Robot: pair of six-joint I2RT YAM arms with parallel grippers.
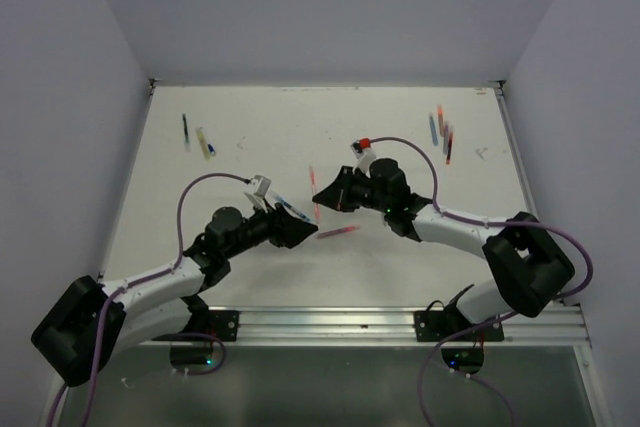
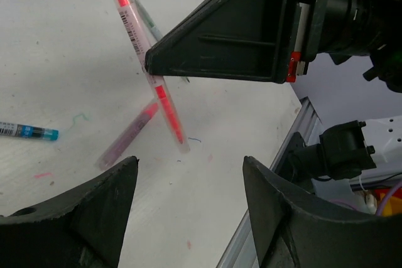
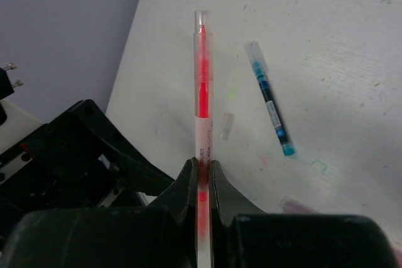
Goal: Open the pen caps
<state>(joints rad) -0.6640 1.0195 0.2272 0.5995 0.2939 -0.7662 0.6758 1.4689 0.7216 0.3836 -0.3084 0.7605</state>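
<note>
Next, my left gripper grabs the red pen's clear cap (image 1: pixel 317 215) (image 2: pixel 178 133) at its end. The held middle stays in my right gripper as the left gripper opens the pen.
My right gripper (image 3: pixel 202 162) is shut on the middle of a red pen (image 3: pixel 202 92) and holds it above the table. A clear cap (image 3: pixel 201 22) still sits on the pen's far end. In the left wrist view the same pen (image 2: pixel 166 108) hangs from the right gripper (image 2: pixel 239 36), capped end down. My left gripper (image 2: pixel 188 162) is open and empty, just short of that end. In the top view the two grippers, left (image 1: pixel 300 230) and right (image 1: pixel 325 192), face each other at the table's middle.
A pink pen (image 2: pixel 129 135) and a blue pen (image 3: pixel 271 108) lie on the table under the grippers. A small loose clear cap (image 3: pixel 226 126) lies beside them. More pens lie at the back left (image 1: pixel 186 132) and back right (image 1: pixel 441 132). The metal rail (image 1: pixel 400 322) runs along the near edge.
</note>
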